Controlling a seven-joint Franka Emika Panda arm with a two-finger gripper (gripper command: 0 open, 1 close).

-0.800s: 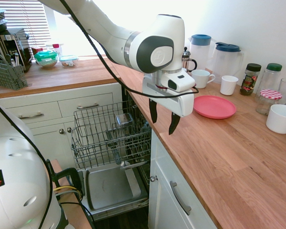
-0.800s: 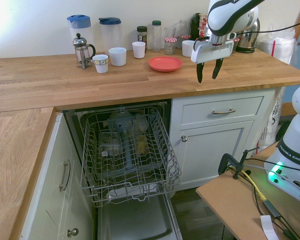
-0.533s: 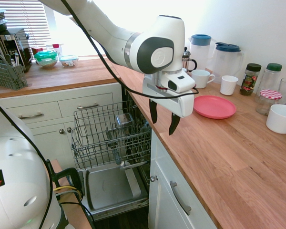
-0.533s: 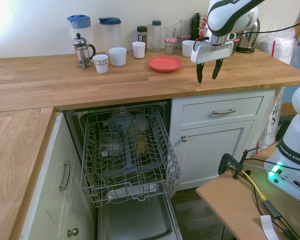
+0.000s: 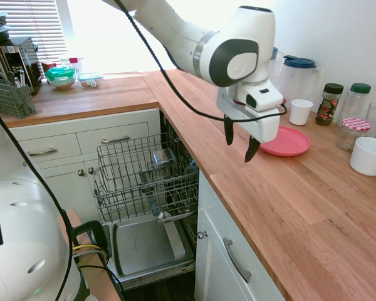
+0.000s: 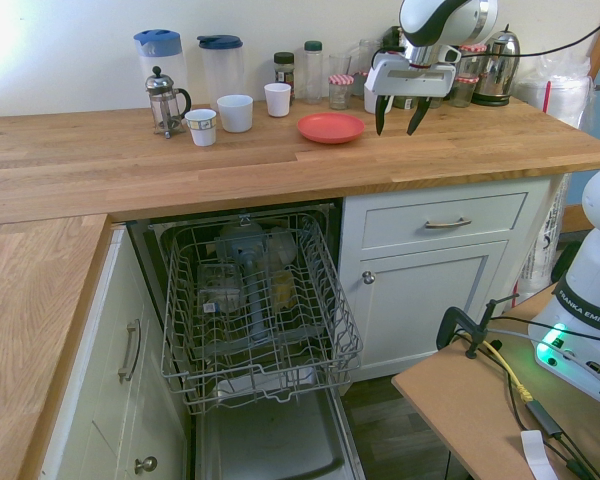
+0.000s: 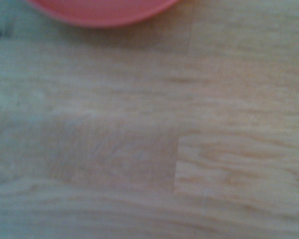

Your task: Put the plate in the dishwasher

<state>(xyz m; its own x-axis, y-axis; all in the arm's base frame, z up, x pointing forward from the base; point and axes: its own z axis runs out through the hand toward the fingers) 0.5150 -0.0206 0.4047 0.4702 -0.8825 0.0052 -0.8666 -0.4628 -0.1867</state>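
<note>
The red plate needs to be loaded into the dishwasher rack (image 6: 255, 310). My gripper should grab the plate by its rim (image 6: 356, 131) next.
The coral-pink plate (image 5: 289, 141) (image 6: 331, 127) lies flat on the wooden counter near the back wall, among mugs and jars. My gripper (image 5: 240, 140) (image 6: 398, 113) hangs open and empty above the counter, just beside the plate on the side toward the counter's front edge, not touching it. The wrist view is blurred; it shows the plate's (image 7: 102, 11) rim at one edge and bare wood elsewhere. The dishwasher (image 5: 144, 182) (image 6: 255, 310) stands open under the counter, its grey wire rack pulled out over the lowered door.
Around the plate stand white mugs (image 6: 234, 112), two blue-lidded jugs (image 6: 221, 65), a French press (image 6: 163, 100), jars (image 5: 329, 103) and a white bowl (image 5: 369, 155). A kettle (image 6: 496, 68) sits behind my arm. White cabinet drawers (image 6: 445, 222) flank the dishwasher.
My gripper has moved away from the counter's front edge toward the back wall, ending close beside the plate. It stayed open. The plate and rack have not moved.
</note>
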